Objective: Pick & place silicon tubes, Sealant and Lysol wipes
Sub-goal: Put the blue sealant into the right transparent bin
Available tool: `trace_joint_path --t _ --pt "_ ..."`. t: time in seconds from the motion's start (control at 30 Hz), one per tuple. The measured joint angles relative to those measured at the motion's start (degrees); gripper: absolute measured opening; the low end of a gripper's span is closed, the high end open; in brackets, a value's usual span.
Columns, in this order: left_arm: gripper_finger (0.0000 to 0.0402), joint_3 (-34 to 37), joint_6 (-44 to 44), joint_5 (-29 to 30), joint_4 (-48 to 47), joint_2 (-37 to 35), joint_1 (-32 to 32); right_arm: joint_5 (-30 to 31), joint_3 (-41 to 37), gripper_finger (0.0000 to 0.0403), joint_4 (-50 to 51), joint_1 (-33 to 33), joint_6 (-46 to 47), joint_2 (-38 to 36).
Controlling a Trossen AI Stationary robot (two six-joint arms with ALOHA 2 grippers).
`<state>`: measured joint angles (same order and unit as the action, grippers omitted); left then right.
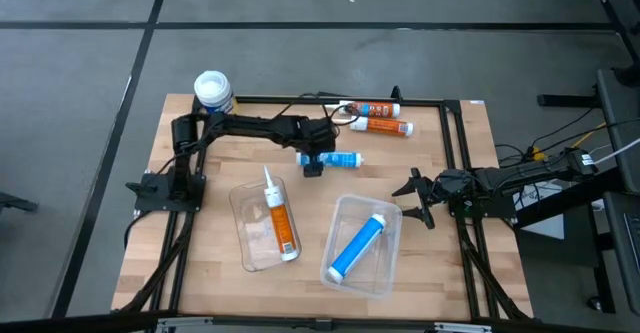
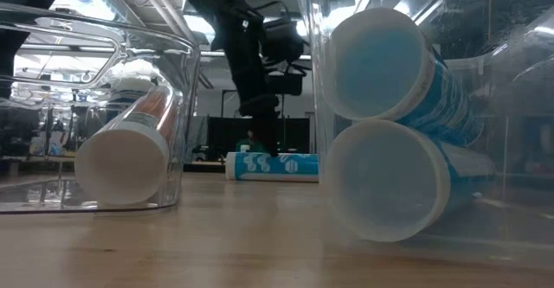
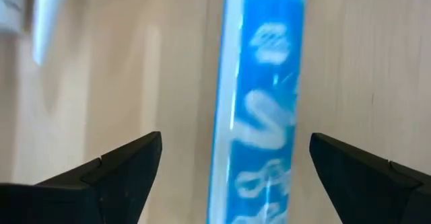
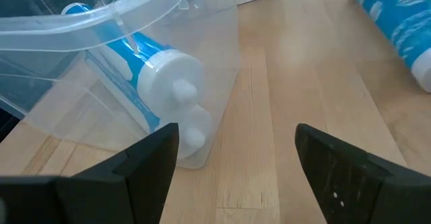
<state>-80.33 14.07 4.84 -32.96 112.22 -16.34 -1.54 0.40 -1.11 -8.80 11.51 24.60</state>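
My left gripper needs to reach the blue tube and place it in the clear bin with the other two blue tubes, so it should grab the tube by its labelled body.
A blue tube lies on its side on the wooden table, near the middle. My left gripper hangs over the tube's left end, open. In the left wrist view its fingers stand wide on either side of the blue tube, with a gap on each side. The Lysol wipes, a canister with a white lid, stand upright at the table's far left corner. Two orange tubes lie side by side at the far edge. My right gripper waits open at the right side.
A clear bin at front left holds an orange tube. A second clear bin at front right holds two blue tubes; their capped ends show close before my right gripper. A black frame borders the table.
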Motion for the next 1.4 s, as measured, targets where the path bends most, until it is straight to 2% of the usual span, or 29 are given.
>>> trace_joint_path --t 0.23,0.57,0.87,1.03,1.23,1.4 --pt "0.0374 -3.78 3.06 -2.01 0.51 1.48 -0.66 -0.02 0.0 0.0298 -0.01 -0.01 0.0 0.02" --pt "0.0374 -11.6 5.77 0.01 -0.95 11.25 -2.6 0.0 0.0 0.0298 0.0 -0.01 0.0 0.01" --pt "0.0369 -12.29 6.16 0.17 -2.56 13.57 -2.3 0.0 0.0 0.0298 -0.01 -0.01 0.0 0.01" --pt "0.0323 -12.27 6.16 -0.09 -2.89 13.64 -2.01 0.0 0.01 0.0298 0.0 -0.01 0.0 0.02" --pt "0.0214 -12.18 6.7 -0.49 -3.27 13.68 -1.38 0.0 0.0 0.0298 0.0 -0.01 0.0 0.0" --pt "0.0209 -12.17 7.03 -1.01 -3.5 13.7 -1.03 0.0 0.0 0.0298 0.0 0.0 0.0 0.0"
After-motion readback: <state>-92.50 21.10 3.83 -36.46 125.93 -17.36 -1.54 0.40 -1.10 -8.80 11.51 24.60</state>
